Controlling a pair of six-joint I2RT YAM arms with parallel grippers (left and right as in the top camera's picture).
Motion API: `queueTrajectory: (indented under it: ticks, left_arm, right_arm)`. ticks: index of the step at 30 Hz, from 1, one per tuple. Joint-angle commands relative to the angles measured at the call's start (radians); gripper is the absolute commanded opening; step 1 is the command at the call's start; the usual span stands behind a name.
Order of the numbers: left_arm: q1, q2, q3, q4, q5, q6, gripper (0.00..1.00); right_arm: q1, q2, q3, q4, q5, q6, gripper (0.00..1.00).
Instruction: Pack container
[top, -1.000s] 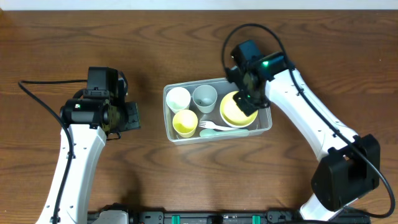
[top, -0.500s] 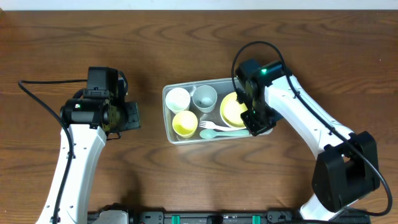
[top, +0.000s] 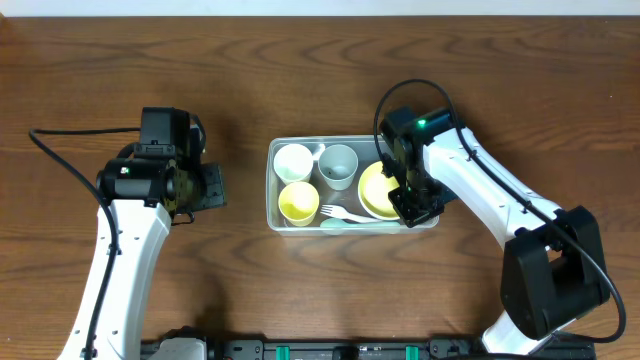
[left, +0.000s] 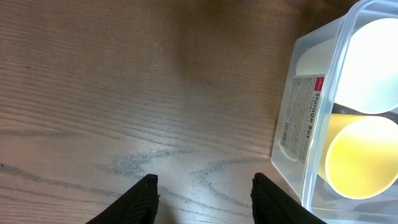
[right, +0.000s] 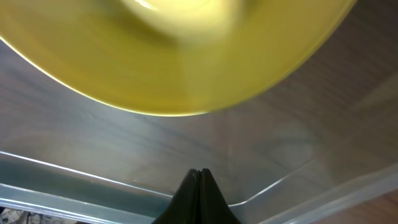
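Observation:
My right gripper will go up alone if I lift it now, and the yellow bowl (top: 373, 188) (right: 186, 56) will stay in the container, because my fingers are shut on empty air beside the bowl.
The clear container (top: 272, 185) sits mid-table and holds a white cup (top: 293, 162), a grey cup (top: 338, 164), a yellow cup (top: 298, 202), a yellow bowl (top: 373, 188) and pale cutlery (top: 345, 214). My right gripper (top: 415, 205) is shut with nothing between its fingers, down inside the container's front right corner beside the bowl. The right wrist view shows the shut fingers (right: 200, 172) by the container wall (right: 81, 171) under the yellow bowl (right: 186, 56). My left gripper (top: 215, 187) is open and empty, left of the container (left: 305, 118).
Bare wooden table surrounds the container. The left wrist view shows the white cup (left: 373, 68) and the yellow cup (left: 364, 155) through the labelled end wall. Cables trail from both arms.
My right gripper moved from the bowl's far side down to the container's front right corner. The container shifted and straightened. The left arm stayed still.

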Motion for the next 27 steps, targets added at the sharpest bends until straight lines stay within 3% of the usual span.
queueTrajectory:
  ticks: [1, 5, 8, 14, 15, 16, 18, 20, 21, 27]
  left_arm:
    - [0.005, -0.005, -0.004, -0.002, -0.001, 0.006, 0.49]
    - [0.005, -0.005, -0.004, 0.006, -0.001, 0.006, 0.50]
    - [0.005, -0.005, -0.002, 0.026, -0.001, 0.006, 0.57]
    - [-0.008, -0.005, 0.026, 0.051, -0.002, 0.054, 0.63]
    - [-0.014, -0.005, 0.031, 0.058, -0.002, 0.065, 0.65]
    - [-0.021, -0.005, 0.035, 0.066, -0.004, 0.074, 0.67]
    - [-0.037, -0.005, 0.042, 0.089, -0.032, 0.074, 0.77]
    - [-0.050, -0.005, 0.046, 0.119, -0.051, 0.075, 0.95]
    - [-0.057, -0.005, 0.048, 0.136, -0.051, 0.079, 0.98]
    - [-0.105, 0.031, 0.112, 0.172, -0.051, 0.116, 0.98]
  right_arm:
    - [0.006, 0.005, 0.000, 0.027, -0.007, 0.021, 0.01]
    - [0.003, -0.005, 0.026, 0.113, -0.007, 0.021, 0.01]
    - [-0.015, -0.034, 0.101, 0.161, -0.006, 0.031, 0.01]
    - [-0.140, -0.150, 0.201, 0.319, 0.024, 0.170, 0.05]
    - [-0.168, -0.170, 0.201, 0.341, 0.024, 0.191, 0.09]
    - [-0.202, -0.188, 0.201, 0.361, 0.024, 0.214, 0.24]
    - [-0.269, -0.215, 0.201, 0.381, 0.024, 0.232, 0.68]
    - [-0.333, -0.228, 0.201, 0.383, 0.024, 0.231, 0.99]
    - [-0.365, -0.232, 0.201, 0.379, 0.024, 0.230, 0.99]
    - [-0.502, -0.231, 0.201, 0.358, 0.024, 0.230, 0.99]
